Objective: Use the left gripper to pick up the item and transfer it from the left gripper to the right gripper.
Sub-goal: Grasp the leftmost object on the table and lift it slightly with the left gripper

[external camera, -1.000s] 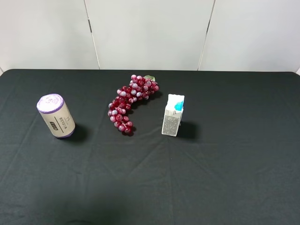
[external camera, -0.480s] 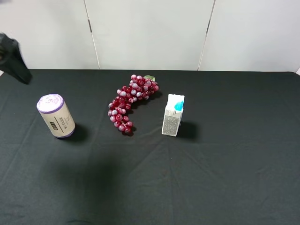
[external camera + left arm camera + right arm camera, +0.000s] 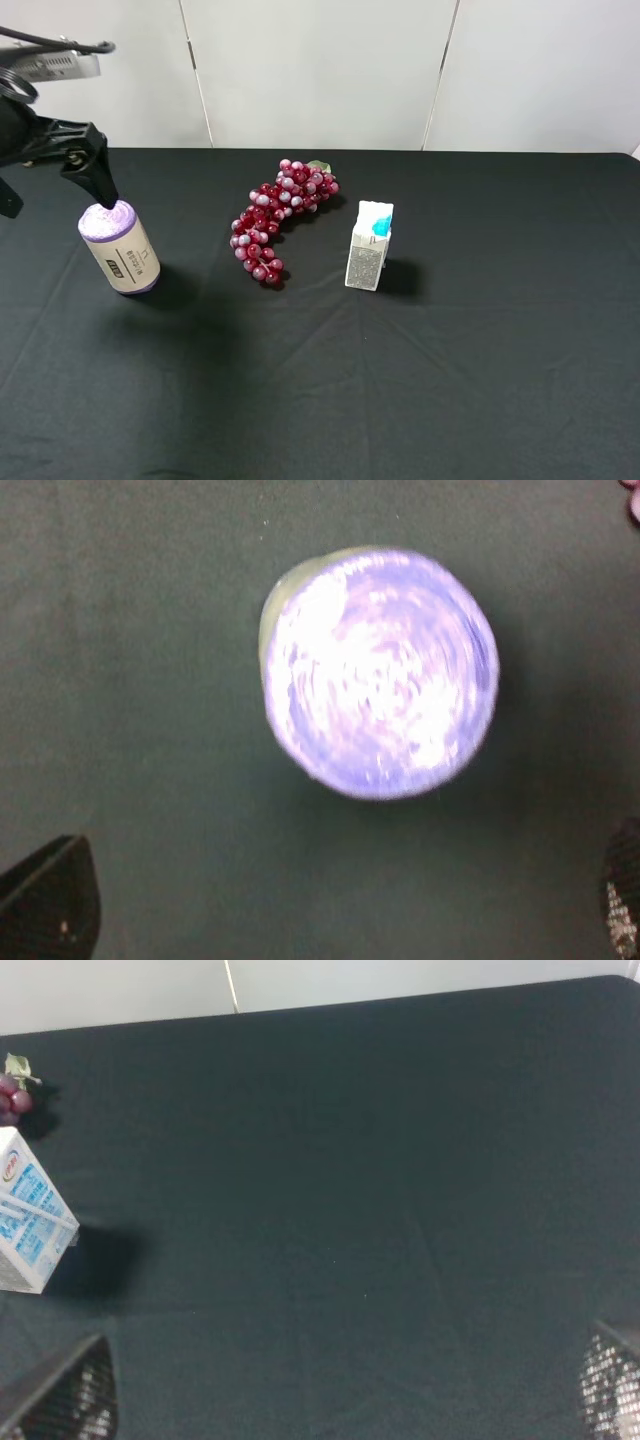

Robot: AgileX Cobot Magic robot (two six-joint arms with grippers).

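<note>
My left gripper will next pick up the roll by its lilac top end (image 3: 108, 222), so that the cream-labelled roll's base (image 3: 139, 286) stays free for my right gripper.
The item (image 3: 120, 248), a cream-labelled roll with lilac ends, stands upright on the black table at the left. My left gripper (image 3: 50, 190) hangs just above and behind it, open, with one black finger (image 3: 97, 176) near the roll's top and the other at the frame's left edge. The left wrist view looks straight down on the item's lilac end (image 3: 380, 670), and the left gripper (image 3: 335, 910) has its fingertips spread wide at the two lower corners, touching nothing. The right gripper (image 3: 335, 1390) is open over bare cloth and does not show in the exterior view.
A red grape bunch (image 3: 280, 215) lies mid-table. To its right stands a white-and-grey carton with a blue top (image 3: 369, 245), also seen in the right wrist view as the carton (image 3: 25, 1225). White wall panels rise behind the table (image 3: 480, 380).
The left arm has come in from the upper left edge and moved right and down until its open gripper is over the roll. Nothing on the table has moved.
</note>
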